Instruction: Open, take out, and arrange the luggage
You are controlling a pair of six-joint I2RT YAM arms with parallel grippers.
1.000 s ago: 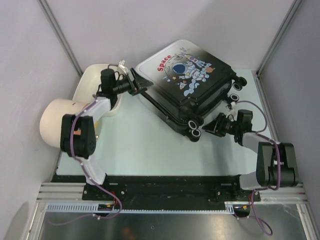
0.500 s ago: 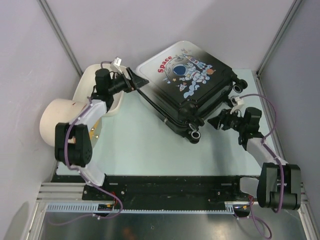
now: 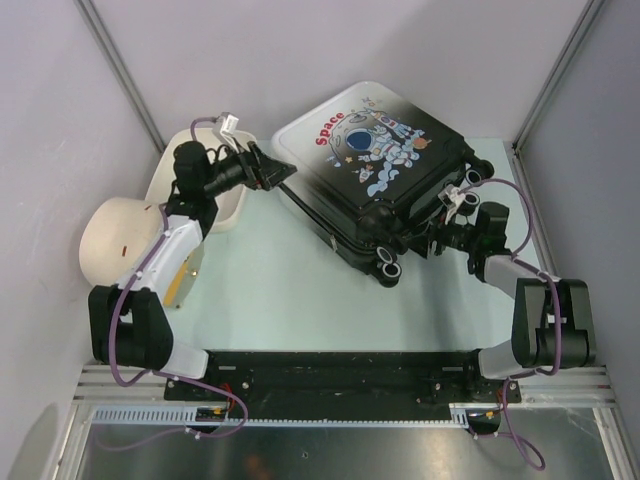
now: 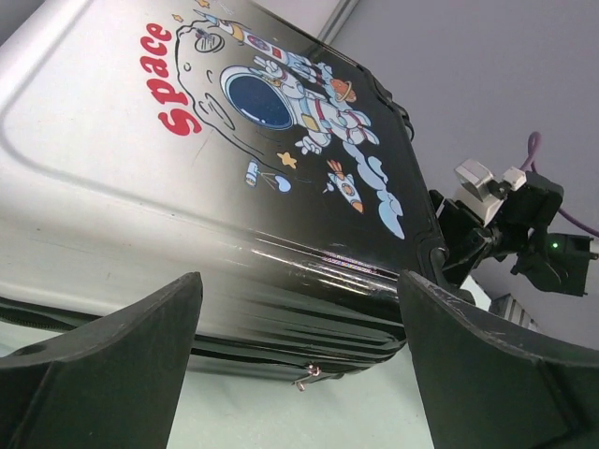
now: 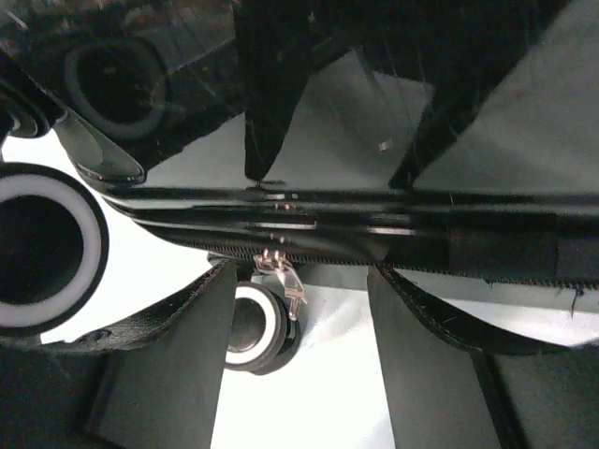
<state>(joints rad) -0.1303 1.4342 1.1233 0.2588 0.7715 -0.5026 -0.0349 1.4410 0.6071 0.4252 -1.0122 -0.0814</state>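
Note:
The robot's right gripper should next pinch the hanging metal zipper pull by its loose end (image 5: pixel 295 298) and pull it along the seam to open the luggage.
The luggage (image 3: pixel 380 160) lies flat at the back of the table, closed, with the astronaut "Space" print facing up. My left gripper (image 3: pixel 281 172) is open at its left corner. In the left wrist view the luggage (image 4: pixel 234 159) fills the frame above the open gripper (image 4: pixel 299 374), and a small zipper pull (image 4: pixel 310 378) hangs at the seam. My right gripper (image 3: pixel 432 240) is open at the wheel end. In the right wrist view the open gripper (image 5: pixel 299 365) straddles the zipper seam, and a metal zipper pull (image 5: pixel 286 278) hangs between the fingers without touching them.
A cream plastic tub (image 3: pixel 212 205) stands at the back left. A cream cylinder (image 3: pixel 115 238) with an orange end lies in front of it. Black wheels (image 5: pixel 49 245) sit close to my right fingers. Grey walls enclose the table on three sides.
The left arm has swung its elbow down and left while its gripper stayed at the luggage's corner. The right gripper has moved in closer to the wheel end, over the zipper.

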